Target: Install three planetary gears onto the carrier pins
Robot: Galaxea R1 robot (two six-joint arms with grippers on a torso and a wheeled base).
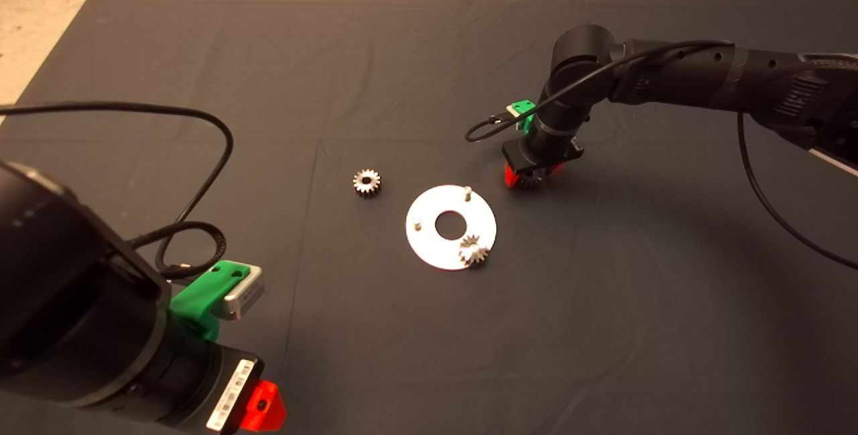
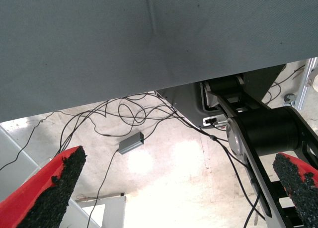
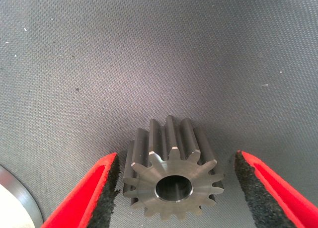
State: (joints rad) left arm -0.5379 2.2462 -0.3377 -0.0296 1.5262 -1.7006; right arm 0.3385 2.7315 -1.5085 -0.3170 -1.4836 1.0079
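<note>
The right gripper grabs the gear by its toothed outer sides next, which leaves the planetary gear's center hole (image 3: pixel 173 188) free to slide onto a carrier pin.
The silvery-white round disc (image 1: pixel 436 247) lies mid-mat with two bare carrier pins (image 1: pixel 467 190) (image 1: pixel 417 224). One planetary gear (image 1: pixel 473 251) sits on the disc at its near right rim, over the spot of a third pin. Another gear (image 1: pixel 366 182) lies loose on the mat left of the disc. My right gripper (image 1: pixel 534 175) is down at the mat just right of the disc, open around a further gear (image 3: pixel 171 176) (image 1: pixel 536 184). That gear rests between the fingers (image 3: pixel 94 198) with small gaps on both sides. My left gripper (image 1: pixel 265 408) is parked at the lower left, open (image 2: pixel 179 188).
The disc's rim (image 3: pixel 15 198) shows close beside the right gripper. A black cable (image 1: pixel 201 173) loops over the mat near the left arm. The left wrist view shows the mat's edge (image 2: pixel 149 89), floor cables and a small grey box (image 2: pixel 131 143).
</note>
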